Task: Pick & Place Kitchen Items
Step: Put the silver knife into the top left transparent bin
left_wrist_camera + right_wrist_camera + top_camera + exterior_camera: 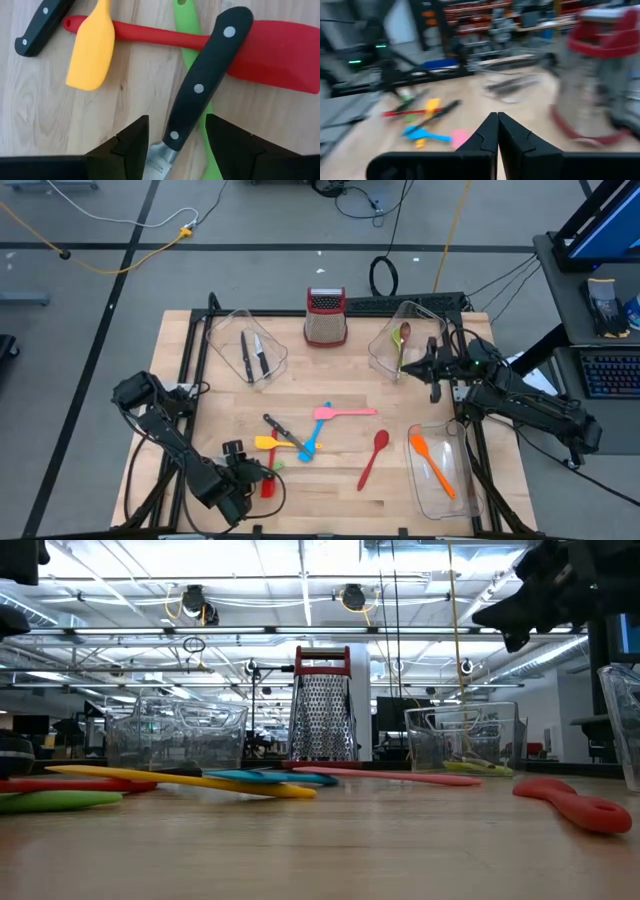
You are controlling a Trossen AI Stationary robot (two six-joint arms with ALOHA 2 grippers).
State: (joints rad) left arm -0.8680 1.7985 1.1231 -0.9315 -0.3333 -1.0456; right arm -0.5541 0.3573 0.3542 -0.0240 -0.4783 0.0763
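The left gripper grabs the knife by its black handle (183,118) next. Then I put the knife away in the bin with the other knives.
In the high view my left gripper (245,472) hangs low at the table's near left, over a red spatula (268,483) and a green one (276,467). In the left wrist view it (177,135) is open. Its fingers stand on either side of a black-handled knife (200,85) that lies across the red spatula (280,55) and the green spatula (192,50). A yellow spatula (92,50) and a second knife handle (40,25) lie beyond. My right gripper (420,366) is shut and empty (497,125), above the far right bin holding a green spoon (396,350). My left gripper straddles the knife where the handle meets the blade (167,147), coming from above with its fingers across the knife. One finger (135,145) stands right beside the steel. I cannot tell whether it touches.
Mid-table lie a pink spatula (340,412), a blue spatula (312,442), a yellow spatula (268,443), a knife (285,430) and a red spoon (375,455). Two knives are in the far left bin (250,355), an orange spatula in the near right bin (435,465). The grater (325,315) stands at the far edge.
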